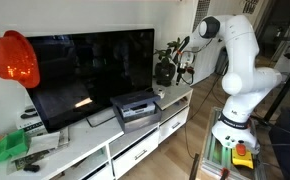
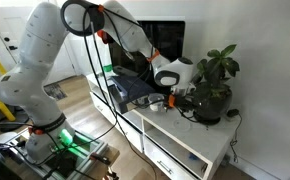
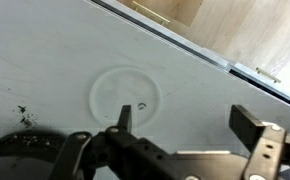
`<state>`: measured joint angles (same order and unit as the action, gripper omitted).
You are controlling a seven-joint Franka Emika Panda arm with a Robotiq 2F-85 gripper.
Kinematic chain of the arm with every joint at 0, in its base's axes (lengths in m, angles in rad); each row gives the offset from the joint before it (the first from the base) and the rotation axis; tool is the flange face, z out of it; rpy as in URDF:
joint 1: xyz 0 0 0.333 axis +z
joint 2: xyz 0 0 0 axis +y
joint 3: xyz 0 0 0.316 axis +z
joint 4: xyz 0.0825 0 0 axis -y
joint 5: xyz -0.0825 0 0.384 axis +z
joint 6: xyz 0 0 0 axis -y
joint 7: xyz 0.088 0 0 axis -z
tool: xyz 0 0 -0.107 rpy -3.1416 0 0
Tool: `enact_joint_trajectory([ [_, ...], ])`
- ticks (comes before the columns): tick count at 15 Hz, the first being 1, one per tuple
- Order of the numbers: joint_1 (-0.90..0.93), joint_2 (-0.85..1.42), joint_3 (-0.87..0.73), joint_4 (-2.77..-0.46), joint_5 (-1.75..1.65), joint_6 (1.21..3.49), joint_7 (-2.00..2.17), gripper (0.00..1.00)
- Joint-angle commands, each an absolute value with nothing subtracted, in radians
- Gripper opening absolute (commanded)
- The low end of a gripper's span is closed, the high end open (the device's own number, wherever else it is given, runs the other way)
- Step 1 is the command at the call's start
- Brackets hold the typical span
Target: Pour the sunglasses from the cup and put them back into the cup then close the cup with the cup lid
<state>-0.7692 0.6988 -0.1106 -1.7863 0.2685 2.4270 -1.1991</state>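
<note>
I should close the cup, so next my gripper should pick up the clear cup lid [image 3: 125, 97] by its far rim and leave the rest of the lid free.
A clear round cup lid [image 3: 125, 97] lies flat on the white cabinet top [image 3: 45, 60] in the wrist view. My gripper [image 3: 185, 122] hovers just above it, open, with nothing between its fingers. The left fingertip [image 3: 123, 115] stands over the lid's near rim, and the right fingertip [image 3: 251, 122] is well off to the lid's side. In both exterior views the gripper [image 1: 177, 62] [image 2: 177, 97] points down at the cabinet next to the potted plant [image 2: 213, 80]. The cup stands on the cabinet top in the exterior views, but the sunglasses cannot be made out in any view.
The plant's dark pot [image 3: 25, 152] sits close to the left finger. The cabinet's edge [image 3: 215, 62] runs diagonally, with wooden floor [image 3: 255, 25] beyond it. A large TV [image 1: 90, 65], a grey box-shaped device [image 1: 135, 106] and a green container [image 1: 13, 58] stand further along the cabinet, and an orange hat hangs at the TV's far corner.
</note>
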Motion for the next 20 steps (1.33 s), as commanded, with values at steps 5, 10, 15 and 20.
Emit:
enact_joint_trajectory([
  [5,-0.782,0.762,-0.098,-1.72,0.269,2.46,-1.122,1.0],
  [10,-0.769,0.853,-0.15,-1.641,0.235,2.439,-0.861,1.0],
  [15,-0.797,0.972,-0.138,-1.527,0.22,2.451,-0.736,1.0],
  [20,-0.818,1.074,-0.115,-1.412,0.221,2.453,-0.606,0.98],
])
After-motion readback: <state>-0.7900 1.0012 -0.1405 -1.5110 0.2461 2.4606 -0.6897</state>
